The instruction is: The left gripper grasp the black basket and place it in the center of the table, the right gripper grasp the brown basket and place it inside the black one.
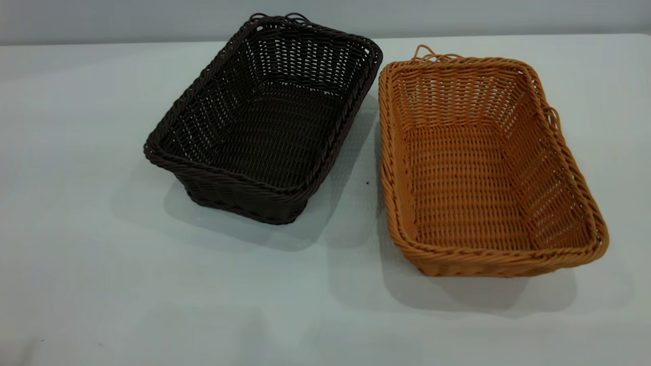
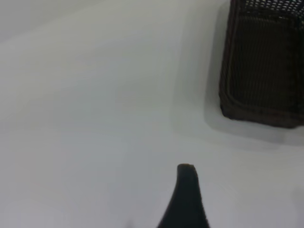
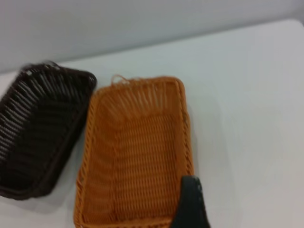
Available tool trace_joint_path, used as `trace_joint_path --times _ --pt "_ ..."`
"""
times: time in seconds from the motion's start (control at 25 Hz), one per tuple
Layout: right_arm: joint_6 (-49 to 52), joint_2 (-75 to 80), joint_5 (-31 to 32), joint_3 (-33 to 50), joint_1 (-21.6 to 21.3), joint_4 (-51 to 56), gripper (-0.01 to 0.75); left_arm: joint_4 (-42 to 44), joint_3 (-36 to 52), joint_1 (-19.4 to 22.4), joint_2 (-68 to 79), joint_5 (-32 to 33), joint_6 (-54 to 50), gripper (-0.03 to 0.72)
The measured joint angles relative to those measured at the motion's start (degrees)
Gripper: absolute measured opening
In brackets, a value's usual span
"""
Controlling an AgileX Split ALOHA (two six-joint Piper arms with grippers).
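Observation:
I need to place the black basket [image 1: 264, 122] in the center of the table, so next I need to grab it by its long side rim [image 1: 198, 85] with my left gripper.
The black basket [image 1: 264, 122] stands on the table [image 1: 91, 284] left of centre, turned at an angle. The brown basket [image 1: 483, 168] stands right beside it, their rims almost touching at the far end. Both are empty. Neither gripper shows in the exterior view. In the left wrist view one dark finger [image 2: 186, 190] hangs over bare table, well short of the black basket [image 2: 263, 66]. In the right wrist view one dark finger [image 3: 190, 202] is above the near rim of the brown basket [image 3: 137, 152], with the black basket [image 3: 40, 128] beside it. Each second finger is out of frame; both grippers hold nothing.
The white-grey table extends widely in front of and to the left of the baskets. A grey wall [image 1: 101, 20] runs behind the table's far edge. A small dark speck [image 1: 367, 183] lies between the baskets.

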Motion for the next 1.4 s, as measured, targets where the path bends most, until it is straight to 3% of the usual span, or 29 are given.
trace_joint_path --times 0.4,0.68,1.04,1.4 --pt "0.18 22.10 -4.63 0.00 0.00 3.48 0.503 -1.50 -11.74 -2.40 34.97 -15.67 3.18 0.554" --pt "0.33 30.61 -7.85 0.00 0.00 4.39 0.503 -1.50 -22.12 -6.32 56.07 -21.78 5.03 0.554" --pt "2.15 39.18 -10.15 0.00 0.00 6.61 0.503 -1.75 -35.23 -10.43 77.35 -24.97 5.31 0.554" --pt "1.71 48.57 -13.22 -0.07 0.00 10.82 0.502 -2.84 -44.77 -12.82 89.56 -25.35 5.31 0.554"
